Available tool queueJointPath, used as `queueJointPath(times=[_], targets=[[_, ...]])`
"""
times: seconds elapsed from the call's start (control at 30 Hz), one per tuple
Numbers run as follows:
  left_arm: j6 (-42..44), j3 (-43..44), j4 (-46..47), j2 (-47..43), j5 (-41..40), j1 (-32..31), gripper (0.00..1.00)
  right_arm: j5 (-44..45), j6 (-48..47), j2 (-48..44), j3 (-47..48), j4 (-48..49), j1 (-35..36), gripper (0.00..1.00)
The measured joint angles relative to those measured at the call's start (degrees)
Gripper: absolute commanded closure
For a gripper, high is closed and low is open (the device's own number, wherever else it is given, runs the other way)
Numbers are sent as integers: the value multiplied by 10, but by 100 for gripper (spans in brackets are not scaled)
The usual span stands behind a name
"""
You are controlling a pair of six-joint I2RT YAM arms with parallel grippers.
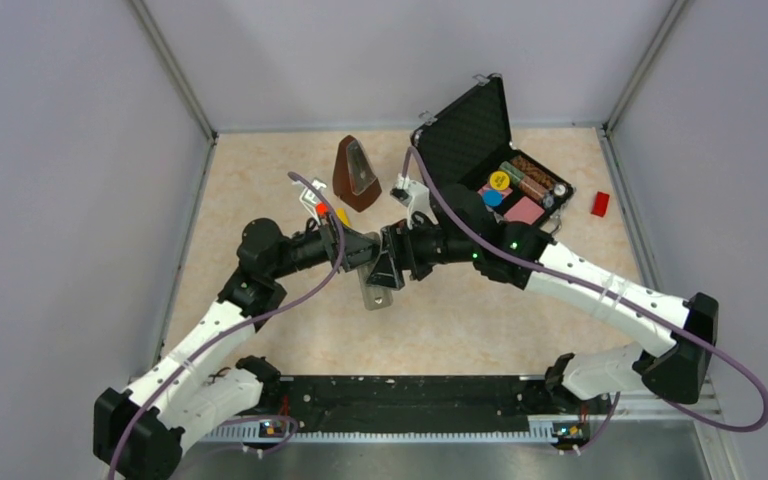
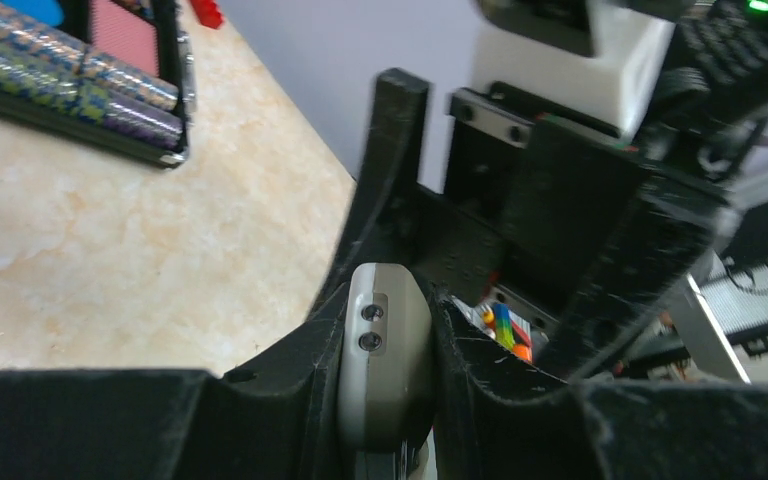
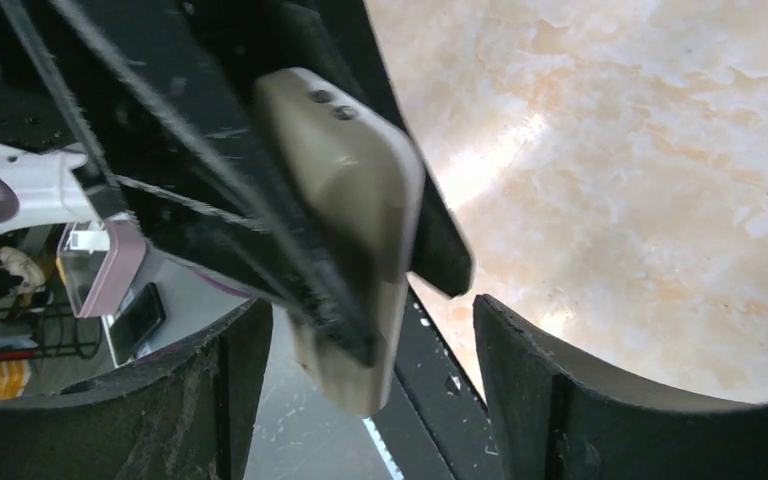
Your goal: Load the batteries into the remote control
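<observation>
My right gripper should next grab the remote control by its bare end [image 1: 377,297] [image 3: 352,376], so my left gripper can let go of it and be free to fetch the batteries.
The remote control [image 1: 377,287] hangs above the table at the middle, grey back and edge showing. My left gripper [image 1: 362,252] is shut on it: in the left wrist view its fingers [image 2: 290,370] clamp both sides of the remote [image 2: 392,372]. My right gripper [image 1: 388,262] faces it from the right and is open. In the right wrist view the remote's lower end [image 3: 360,350] lies between the right fingers [image 3: 550,390] without touching them. I cannot pick out the two tiny dark batteries in any view.
An open black case [image 1: 480,135] at the back right holds patterned cylinders [image 1: 523,180] and coloured pieces. A brown wedge-shaped object [image 1: 355,175] stands at the back centre. Red and yellow blocks [image 1: 325,208] lie beside it. A red block [image 1: 600,203] lies far right.
</observation>
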Motion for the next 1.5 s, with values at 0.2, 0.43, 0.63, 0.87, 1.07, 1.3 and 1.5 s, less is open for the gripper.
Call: queueJointPath(times=[0.2,0.43,0.63,0.87,1.07,1.3,1.5], targets=[[-5,8,29,0,52,0,100,-65,15,-33,-65,81,-7,57],[-25,8,70,-2,80,1,89,-120,51,-61,-107,155,-16,99],[-34,8,70,-1,70,3,31,-136,70,-62,-117,174,-22,100],[19,20,-54,-7,-27,2,1,-119,107,-56,-149,187,-46,100],[56,37,-228,-24,-204,2,1,-99,130,-53,-175,181,-68,100],[61,36,-354,-99,-391,5,1,-74,139,6,-212,150,-103,100],[63,36,-367,-123,-425,5,1,-65,123,98,-227,133,-110,100]])
